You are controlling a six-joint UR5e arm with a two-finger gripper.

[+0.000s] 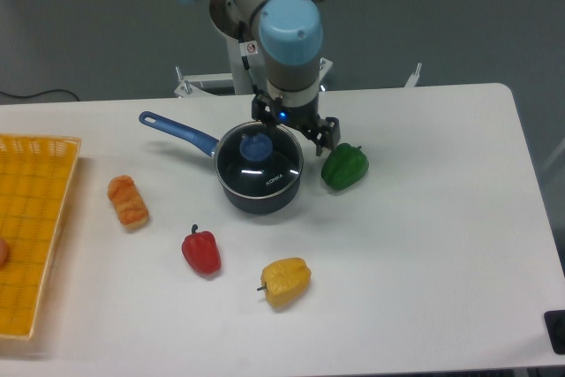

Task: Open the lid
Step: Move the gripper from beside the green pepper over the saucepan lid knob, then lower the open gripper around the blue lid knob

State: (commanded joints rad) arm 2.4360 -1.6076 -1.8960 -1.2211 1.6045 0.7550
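The glass lid is wide and flat, so the robot's gripper will next grab its narrow blue centre knob (256, 147).
The clear glass lid (265, 168) with its blue centre knob (256, 147) lies flat on the dark blue saucepan (258, 197), whose long blue handle (177, 129) points back left. My gripper (296, 130) hangs just behind and to the right of the knob, over the far rim of the pan. Its jaws stand apart and hold nothing; one fingertip (328, 135) shows between the pan and a green pepper. The other finger is in plain view just behind the knob.
A green pepper (344, 166) lies close to the pan's right side, by the gripper. A red pepper (201, 251), a yellow pepper (285, 280) and an orange pastry (128, 200) lie in front and to the left. A yellow basket (35, 218) stands at the left edge.
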